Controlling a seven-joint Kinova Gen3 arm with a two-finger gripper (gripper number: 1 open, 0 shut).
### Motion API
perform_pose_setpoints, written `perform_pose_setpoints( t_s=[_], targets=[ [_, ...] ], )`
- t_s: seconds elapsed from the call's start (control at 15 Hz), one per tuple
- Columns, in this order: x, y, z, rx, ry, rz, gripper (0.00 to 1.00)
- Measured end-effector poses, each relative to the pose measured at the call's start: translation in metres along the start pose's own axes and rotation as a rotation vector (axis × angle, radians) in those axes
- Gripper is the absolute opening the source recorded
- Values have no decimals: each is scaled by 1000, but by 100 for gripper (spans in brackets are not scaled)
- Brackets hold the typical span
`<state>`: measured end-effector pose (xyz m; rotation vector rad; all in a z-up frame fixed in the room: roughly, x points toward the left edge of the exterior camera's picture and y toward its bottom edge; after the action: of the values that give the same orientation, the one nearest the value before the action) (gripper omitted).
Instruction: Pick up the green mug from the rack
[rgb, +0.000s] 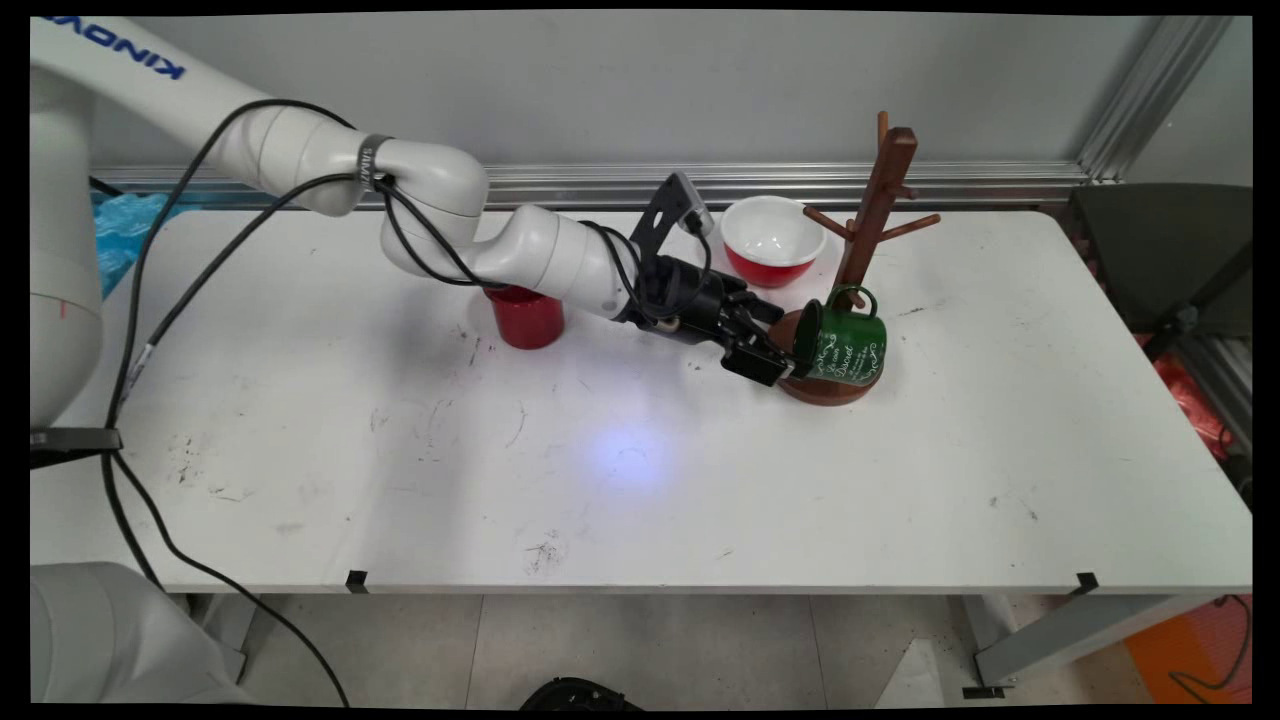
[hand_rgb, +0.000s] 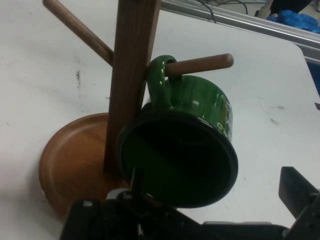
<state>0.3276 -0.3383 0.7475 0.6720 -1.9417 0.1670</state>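
Observation:
Next, my gripper takes the green mug by its dark rim (hand_rgb: 231, 172) and lifts the mug off the mug tree's peg (hand_rgb: 212, 63).
A green mug (rgb: 843, 346) hangs by its handle on a low peg (hand_rgb: 200, 64) of the brown wooden mug tree (rgb: 872, 205), its mouth tilted toward my hand. My gripper (rgb: 772, 340) is right at the mug's mouth and stands open. In the hand view the dark rim of the green mug (hand_rgb: 195, 105) lies between the fingers; the right finger (hand_rgb: 298, 189) is clear of it, and the left one is mostly hidden at the rim. The tree's round base (hand_rgb: 70, 160) sits under the mug.
A red bowl with a white inside (rgb: 772, 240) stands just behind my hand, left of the tree. A red cup (rgb: 526, 316) is partly hidden under my forearm. The white table (rgb: 620, 470) runs wide toward the front edge.

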Motion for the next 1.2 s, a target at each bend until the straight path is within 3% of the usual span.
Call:
perform_pose_setpoints(
  t_s=[1.0, 1.07, 1.2],
  targets=[
    [1, 1, 30, -11, 7, -14, 100],
    [1, 1, 31, -13, 7, -13, 0],
    [1, 2, 33, -16, 6, -12, 0]
  ],
)
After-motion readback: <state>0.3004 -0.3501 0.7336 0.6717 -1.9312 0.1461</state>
